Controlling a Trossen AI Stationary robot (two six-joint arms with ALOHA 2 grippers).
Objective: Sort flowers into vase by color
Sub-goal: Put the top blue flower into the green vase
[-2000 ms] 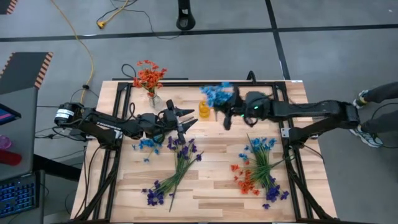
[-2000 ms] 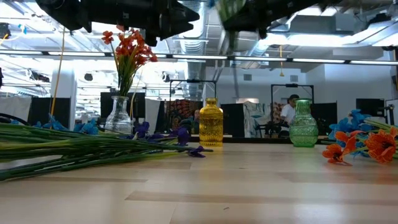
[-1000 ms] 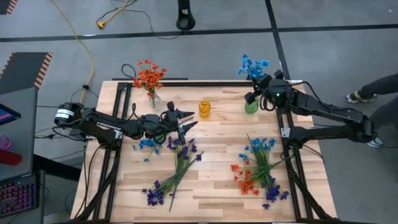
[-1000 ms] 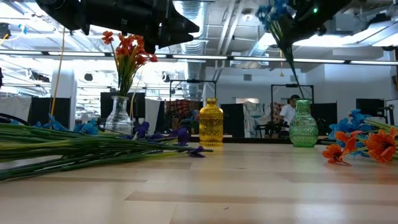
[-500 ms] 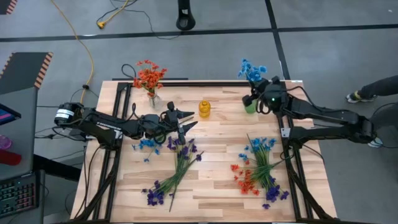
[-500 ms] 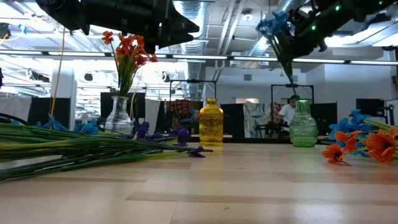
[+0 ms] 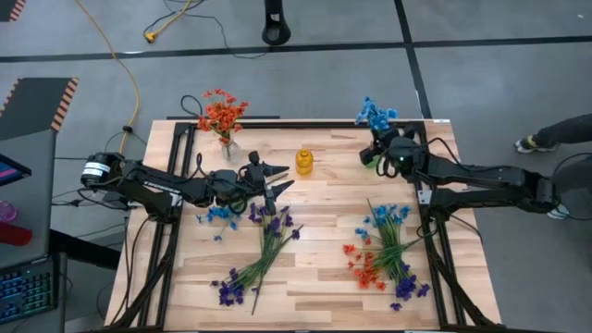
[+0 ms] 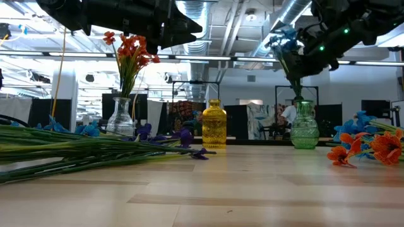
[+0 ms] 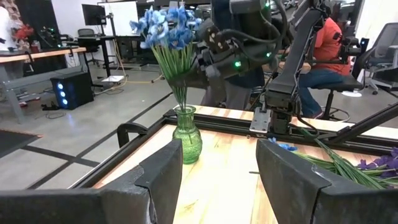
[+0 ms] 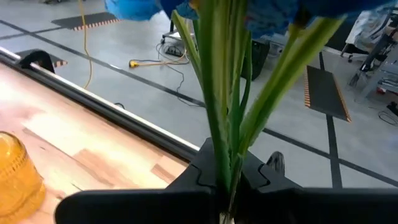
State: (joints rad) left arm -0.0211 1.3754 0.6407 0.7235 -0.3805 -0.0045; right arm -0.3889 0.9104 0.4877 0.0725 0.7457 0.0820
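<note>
The blue flowers' lower stems reach into the vase's opening, so the flowers would stand in the green vase [image 7: 373,163]. My right gripper needs to open.
My right gripper [image 7: 379,150] is shut on a bunch of blue flowers [image 7: 374,113] over the green vase [image 8: 304,127] near the table's far right corner. The blossoms [image 9: 166,23] stand up, and the stem ends reach into the vase mouth [image 9: 183,108]. My left gripper [image 7: 282,178] hovers open above the table's left middle, over loose purple flowers [image 7: 265,242]. Orange-red flowers [image 7: 222,113] stand in a clear vase [image 8: 120,117]. The yellow vase [image 7: 304,163] holds nothing. My right gripper pinches the blue bunch's green stems [image 10: 224,134] between its two fingers, below the blossoms. It comes about level from the table's right side, fingers across the stems. The bunch stands upright, its lower stem ends [image 9: 181,99] in the green vase's neck.
A mixed heap of blue, orange-red and purple sprigs [image 7: 387,248] lies on the table's right near part. A few blue sprigs [image 7: 218,215] lie by the purple ones. Black frame rails [image 7: 435,231] run along the table's sides. A person sits beyond the table [image 9: 323,56].
My right gripper has carried the blue bunch from near the yellow vase over to the far right corner and down. The stem ends, which hung near the yellow vase, now stand in the green vase's mouth. The bunch has come more upright.
</note>
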